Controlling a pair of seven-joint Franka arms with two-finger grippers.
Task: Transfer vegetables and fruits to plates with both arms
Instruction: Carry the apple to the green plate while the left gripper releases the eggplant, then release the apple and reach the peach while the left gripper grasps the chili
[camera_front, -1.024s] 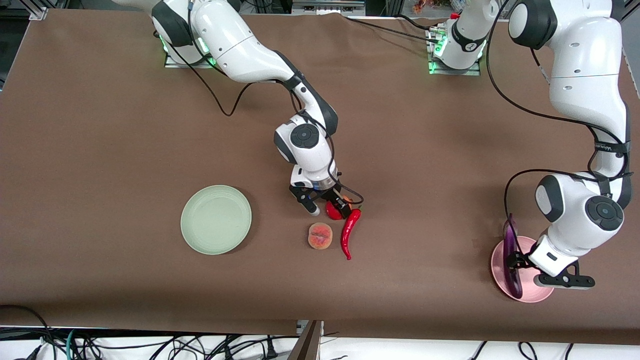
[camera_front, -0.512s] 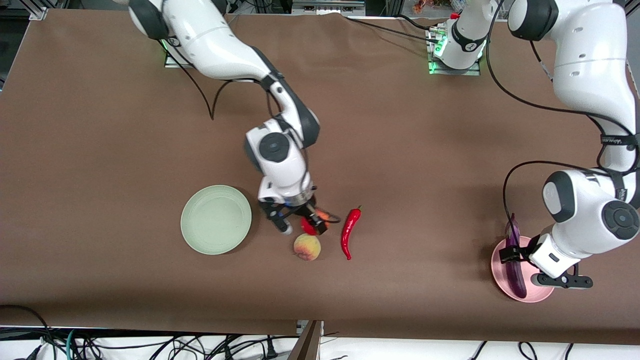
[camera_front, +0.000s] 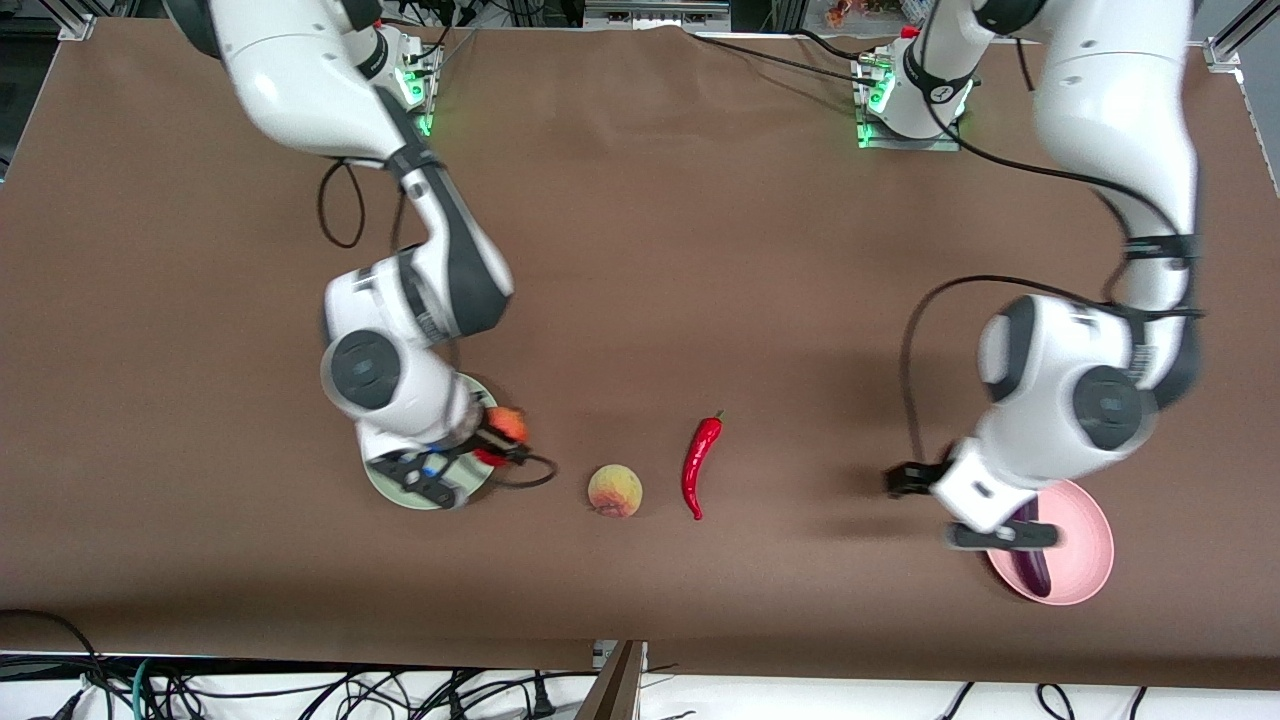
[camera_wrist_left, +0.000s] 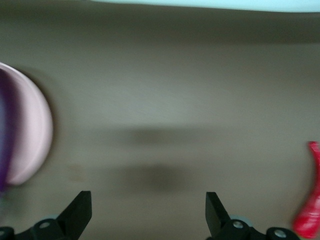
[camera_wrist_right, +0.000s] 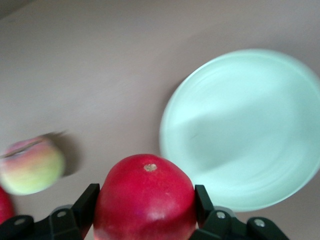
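The left gripper grabs the red chili by its thick stem end (camera_front: 708, 434) next. Then it transfers the chili onto the pink plate (camera_front: 1088, 540).
My right gripper (camera_front: 502, 440) is shut on the red pomegranate (camera_front: 508, 424) and holds it over the edge of the mint green plate (camera_front: 385, 487), which the arm mostly hides. In the right wrist view the pomegranate (camera_wrist_right: 145, 197) fills the jaws, with the green plate (camera_wrist_right: 245, 130) and the peach (camera_wrist_right: 31, 165) below. The peach (camera_front: 614, 490) and red chili (camera_front: 702, 462) lie on the table mid-way. The purple eggplant (camera_front: 1036, 570) lies on the pink plate (camera_front: 1088, 540). My left gripper (camera_front: 905, 480) is open and empty, over the table beside the pink plate.
The left wrist view shows the open left gripper (camera_wrist_left: 147, 216) over bare brown table, the pink plate (camera_wrist_left: 32, 135) with the eggplant (camera_wrist_left: 5, 135) at one edge and the chili (camera_wrist_left: 312, 210) at the other. Cables hang at the table's near edge.
My right arm has carried the pomegranate from beside the chili to the green plate's edge; the peach shifted slightly. My left gripper let go of the eggplant on the pink plate and moved off toward the chili.
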